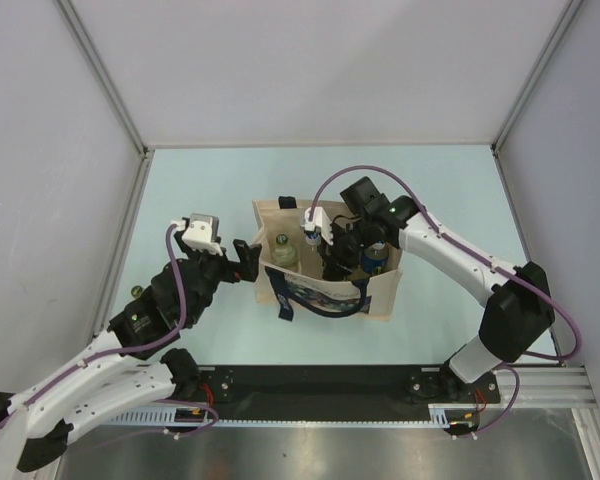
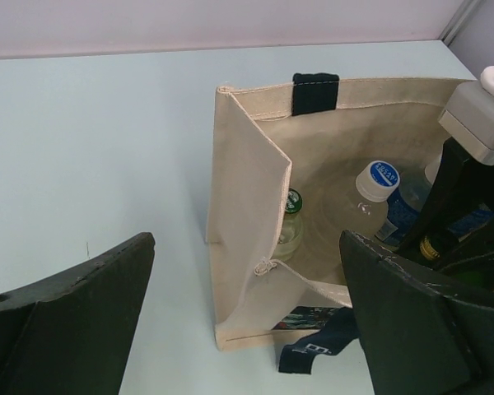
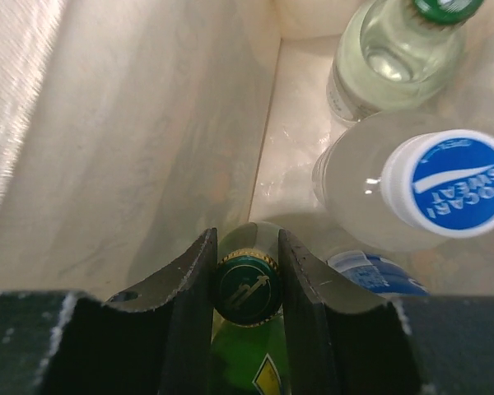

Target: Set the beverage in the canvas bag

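Note:
The green glass bottle is low inside the bag and would land, so it is time for my right gripper to release it now.
The beige canvas bag (image 1: 272, 222) with navy handles and a blue print panel stands open mid-table; it also shows in the left wrist view (image 2: 247, 206). My right gripper (image 3: 247, 280) reaches down inside it, shut on the dark green cap of a green glass bottle (image 3: 247, 362), close to the bag's inner wall (image 3: 132, 148). In the top view the right gripper (image 1: 342, 252) sits over the bag's opening. My left gripper (image 2: 247, 329) is open and empty, its jaws straddling the bag's left corner; in the top view the left gripper (image 1: 245, 260) is just beside the bag's left end.
Inside the bag stand a clear bottle with a blue-and-white cap (image 3: 453, 181) and a pale green bottle with a green cap (image 3: 395, 58). A loose navy handle (image 2: 313, 350) hangs over the bag's front. Grey enclosure walls (image 1: 40, 150) surround the light-blue table.

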Motion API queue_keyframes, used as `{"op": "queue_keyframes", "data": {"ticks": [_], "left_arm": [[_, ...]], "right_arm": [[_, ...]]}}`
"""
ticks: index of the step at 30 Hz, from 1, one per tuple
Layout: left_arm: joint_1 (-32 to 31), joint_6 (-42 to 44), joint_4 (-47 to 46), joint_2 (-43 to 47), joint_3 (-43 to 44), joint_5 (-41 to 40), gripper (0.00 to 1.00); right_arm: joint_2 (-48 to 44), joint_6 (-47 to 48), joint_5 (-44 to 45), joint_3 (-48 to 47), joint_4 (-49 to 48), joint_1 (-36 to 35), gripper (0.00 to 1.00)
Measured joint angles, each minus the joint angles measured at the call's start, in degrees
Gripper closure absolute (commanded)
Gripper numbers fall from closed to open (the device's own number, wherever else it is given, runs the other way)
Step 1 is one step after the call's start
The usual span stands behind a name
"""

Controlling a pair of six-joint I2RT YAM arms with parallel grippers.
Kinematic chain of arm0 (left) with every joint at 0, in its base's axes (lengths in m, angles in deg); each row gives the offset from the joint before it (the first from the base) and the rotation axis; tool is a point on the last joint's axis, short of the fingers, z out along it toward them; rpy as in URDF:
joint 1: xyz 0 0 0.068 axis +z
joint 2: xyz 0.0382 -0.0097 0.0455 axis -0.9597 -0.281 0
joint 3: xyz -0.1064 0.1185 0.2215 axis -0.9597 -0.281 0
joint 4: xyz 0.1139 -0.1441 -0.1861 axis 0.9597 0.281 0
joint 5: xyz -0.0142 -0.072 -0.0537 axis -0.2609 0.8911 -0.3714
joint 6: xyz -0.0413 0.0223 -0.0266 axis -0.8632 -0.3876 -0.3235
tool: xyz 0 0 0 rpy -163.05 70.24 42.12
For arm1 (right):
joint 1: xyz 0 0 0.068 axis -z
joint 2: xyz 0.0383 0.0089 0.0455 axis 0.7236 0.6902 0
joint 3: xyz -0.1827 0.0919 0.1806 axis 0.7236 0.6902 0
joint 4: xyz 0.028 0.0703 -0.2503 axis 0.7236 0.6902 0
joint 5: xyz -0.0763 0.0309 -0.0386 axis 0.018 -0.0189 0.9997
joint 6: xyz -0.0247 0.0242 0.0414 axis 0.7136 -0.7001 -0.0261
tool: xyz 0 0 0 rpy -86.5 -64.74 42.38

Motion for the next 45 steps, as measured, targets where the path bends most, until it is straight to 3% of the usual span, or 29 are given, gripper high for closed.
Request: {"op": "queue_keyframes", "data": {"ticks": [3, 5, 9, 12, 24, 31, 37, 45], "left_arm": [[0.22, -0.28, 0.22, -0.02, 0.00, 0.02, 0.00], [0.42, -0.42, 0.35, -0.02, 0.00, 0.02, 0.00], [0.63, -0.48, 0.70, -0.09, 0.00, 0.02, 0.00], [0.70, -0.70, 1.81, -0.50, 0.17, 0.00, 0.00], [1.27, -2.25, 11.72, -3.08, 10.99, -4.28, 0.00], [2.64, -12.20, 24.24, -2.01, 17.38, -11.28, 0.02], [14.21, -22.58, 39.56, -2.19, 18.91, -13.29, 0.00], [23.47, -30.69, 49.70, -6.10, 18.99, -13.86, 0.00]], "right_arm": [[-0.37, 1.14, 0.07, 1.29, -1.29, -0.22, 0.60], [-1.07, 1.68, 0.20, 1.92, -1.40, -0.33, 0.57], [-2.32, 1.84, 0.28, 2.49, -0.17, -0.44, 0.39], [-3.54, 1.60, 0.24, 2.45, 0.28, -0.46, 0.32], [-7.37, -0.13, -0.11, -8.28, 1.77, -0.44, 0.27], [-7.76, -3.91, -1.03, -11.96, 0.04, 1.14, 0.26], [-7.96, -7.37, -1.55, -12.13, -3.02, 4.55, 0.25], [-7.96, -11.37, -2.14, -12.13, -6.62, 6.86, 0.24]]}}
